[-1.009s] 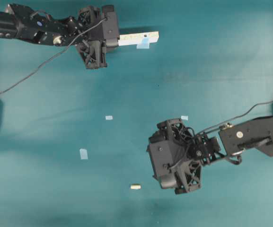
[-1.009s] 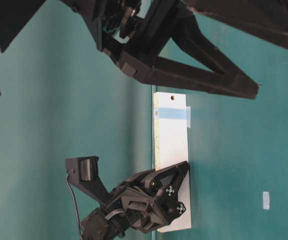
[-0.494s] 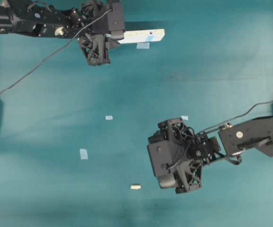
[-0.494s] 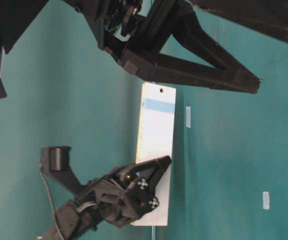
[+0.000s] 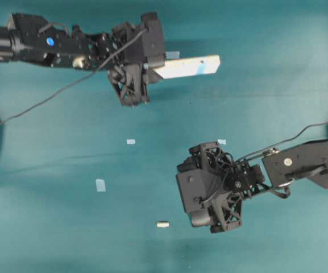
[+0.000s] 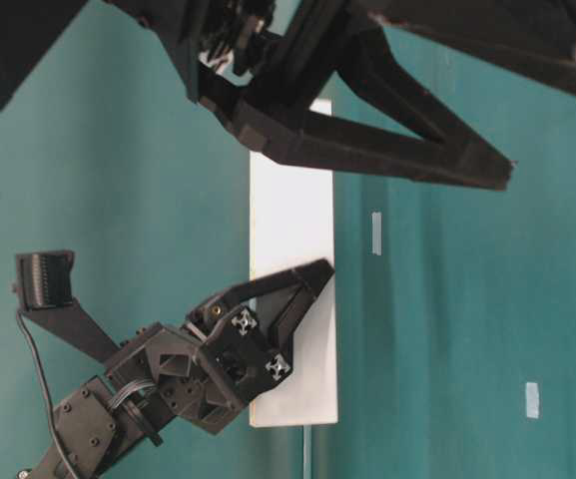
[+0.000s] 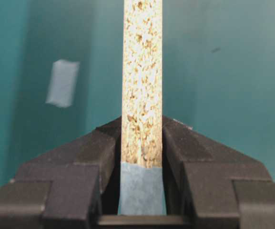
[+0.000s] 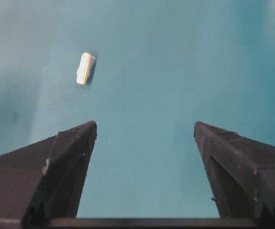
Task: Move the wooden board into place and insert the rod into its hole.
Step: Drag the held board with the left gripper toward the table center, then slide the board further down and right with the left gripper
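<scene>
I need to keep holding the wooden board (image 5: 189, 66) (image 7: 142, 71) with my left gripper until it is in place, so I should move it about 14 cm toward the table center and lower it about 6 cm before letting go. The board is hanging above the cloth.
My left gripper (image 5: 152, 65) is shut on one end of the wooden board (image 5: 189, 66), a pale strip with a faint blue patch, held off the cloth at the top centre of the overhead view. In the left wrist view the speckled edge of the board (image 7: 142, 71) runs straight out from between the fingers (image 7: 104, 148), with blue tape at its gripped end. The rod (image 5: 162, 224), a tiny cream cylinder, lies on the cloth at the lower middle. My right gripper (image 8: 145, 131) hovers open and holds nothing, with the rod (image 8: 84, 68) ahead and to its left.
Small pale-blue tape squares lie on the teal cloth: one (image 5: 131, 141) at the centre, one (image 5: 100, 185) lower left, one (image 5: 221, 141) by the right arm, one (image 5: 173, 54) just behind the board. A black cable (image 5: 38, 96) trails from the left arm.
The left gripper has carried the board rightward and toward the table's middle, away from the tape square it lay beside. The right arm and the rod have stayed put.
</scene>
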